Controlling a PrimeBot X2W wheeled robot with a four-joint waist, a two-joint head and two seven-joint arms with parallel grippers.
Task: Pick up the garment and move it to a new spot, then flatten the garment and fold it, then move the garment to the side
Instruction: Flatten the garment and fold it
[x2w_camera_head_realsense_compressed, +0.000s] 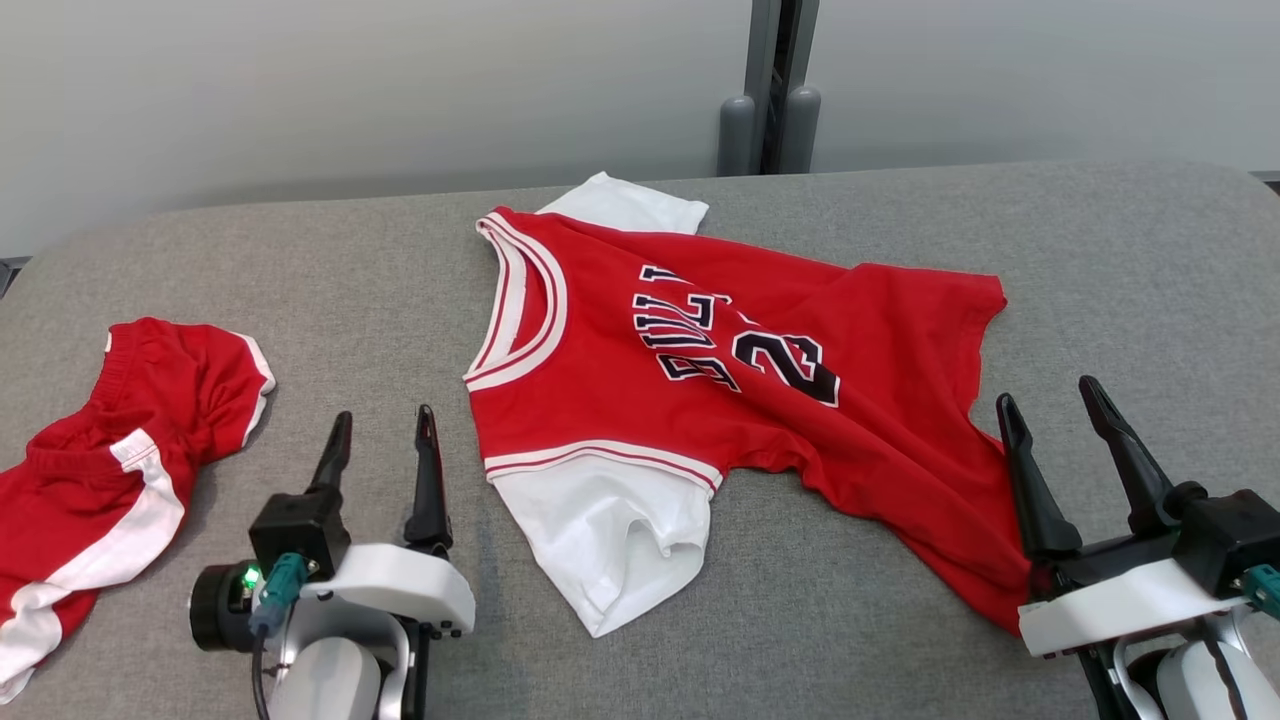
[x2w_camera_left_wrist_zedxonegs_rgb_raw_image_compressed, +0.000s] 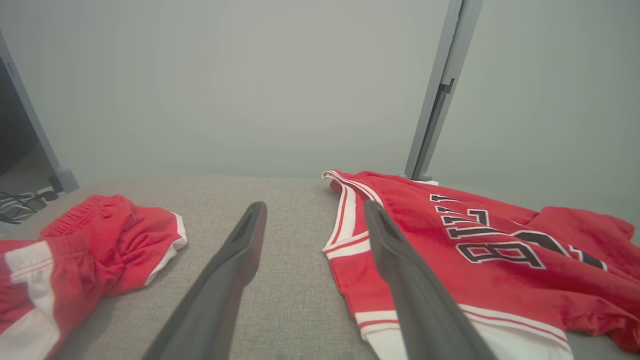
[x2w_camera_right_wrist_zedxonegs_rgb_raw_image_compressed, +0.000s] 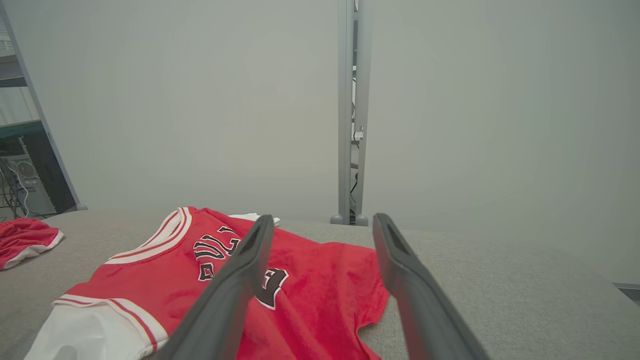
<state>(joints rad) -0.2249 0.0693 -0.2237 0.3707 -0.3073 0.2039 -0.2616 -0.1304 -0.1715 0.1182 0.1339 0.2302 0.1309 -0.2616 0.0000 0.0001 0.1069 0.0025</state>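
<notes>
My right gripper grabs the jersey by its bottom hem corner (x2w_camera_head_realsense_compressed: 1011, 606) next, since the jersey lies slack and wrinkled (x2w_camera_head_realsense_compressed: 858, 438) over the table.
The garment, a red jersey (x2w_camera_head_realsense_compressed: 600, 400) with white sleeves and black lettering, lies spread but wrinkled across the middle of the grey padded table (x2w_camera_head_realsense_compressed: 1100, 260), its collar pointing left. Just left of the near white sleeve, my left gripper (x2w_camera_head_realsense_compressed: 383, 418) stands open and empty; in the left wrist view its right finger overlaps the jersey (x2w_camera_left_wrist_zedxonegs_rgb_raw_image_compressed: 500, 280) edge. My right gripper (x2w_camera_head_realsense_compressed: 1047, 392) is open at the jersey's hem on the right, with nothing between its fingers. In the right wrist view the jersey (x2w_camera_right_wrist_zedxonegs_rgb_raw_image_compressed: 325, 290) lies below and between the open fingers of the right gripper (x2w_camera_right_wrist_zedxonegs_rgb_raw_image_compressed: 322, 219).
A pair of red shorts (x2w_camera_head_realsense_compressed: 110, 450) with white stripes lies crumpled at the table's left edge. A grey post (x2w_camera_head_realsense_compressed: 770, 110) stands behind the table against a pale wall. Bare fabric surface stretches along the far right and the front.
</notes>
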